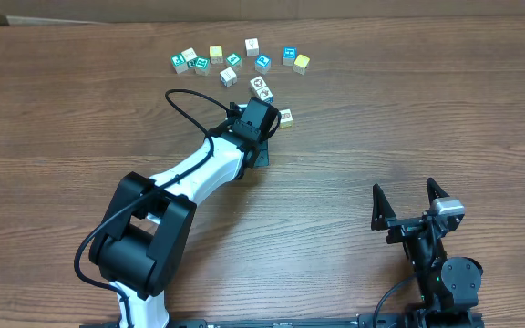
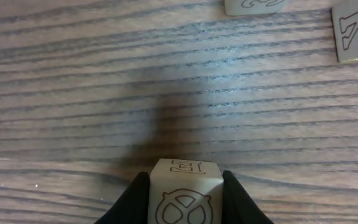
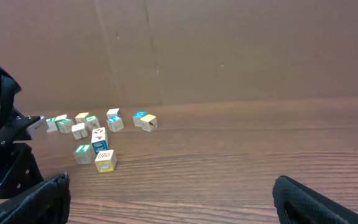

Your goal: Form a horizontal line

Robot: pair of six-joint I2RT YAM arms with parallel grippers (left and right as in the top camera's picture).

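Note:
My left gripper should open now, because the white cube is level and close above flat, bare wood, clear of the two white-faced cubes. The cube would land.
My left gripper (image 1: 261,117) is shut on a white cube (image 2: 185,196) with a brown ring picture and holds it a little above the wood. In the overhead view the gripper's body hides that cube. Beside the gripper, three cubes make a short slanted row: a white-faced cube (image 1: 261,87), a blue-edged cube (image 3: 99,146) and a yellow cube (image 1: 284,117). Two white-faced cubes (image 2: 356,31) lie ahead of the held cube at the upper right of the left wrist view. My right gripper (image 1: 409,196) stands open over bare wood at the near right, with nothing between its fingers (image 3: 42,199).
Several loose teal, white and yellow cubes (image 1: 233,60) lie in an arc near the table's far edge. A green-topped cube (image 3: 83,152) sits just left of the yellow one. A brown wall (image 3: 229,50) stands behind the table. The left arm (image 1: 190,169) crosses the table's middle left.

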